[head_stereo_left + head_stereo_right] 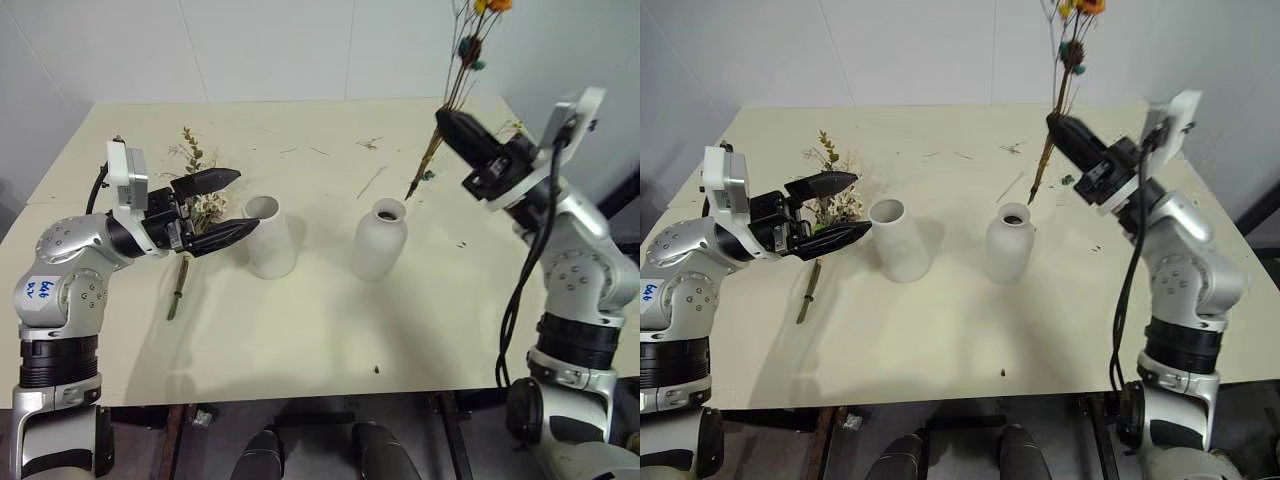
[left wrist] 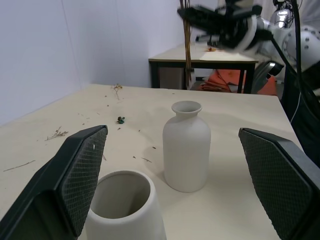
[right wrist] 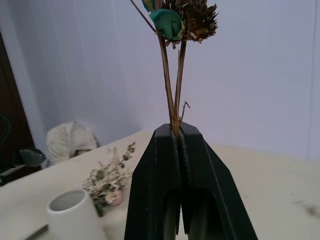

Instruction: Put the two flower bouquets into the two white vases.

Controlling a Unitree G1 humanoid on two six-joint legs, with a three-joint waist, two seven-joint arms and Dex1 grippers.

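The bigger flower bouquet has delicate blossoms and leaves fanning out at its head. My left gripper should grab the bouquet by its green stems next.
My right gripper [image 1: 443, 121] is shut on the thin brown stems of the slim flower bouquet [image 1: 466, 55]. It holds the bouquet nearly upright, yellow, orange and teal heads on top. The lower stem ends hang just above and to the right of the mouth of the narrow-necked white vase [image 1: 379, 241]. The wide-mouthed white vase [image 1: 270, 238] stands to its left. My left gripper [image 1: 246, 202] is open, its fingers spread just left of that vase, with nothing between them. The bigger flower bouquet [image 1: 203, 205] lies on the table behind the left gripper, its stem [image 1: 178, 290] pointing toward the front edge.
Loose twigs [image 1: 370, 143] and small scraps [image 1: 376, 369] are scattered over the cream table [image 1: 300, 340]. A white wall rises close behind the table's far edge. Another table [image 2: 215, 56] stands off to the right side of the room.
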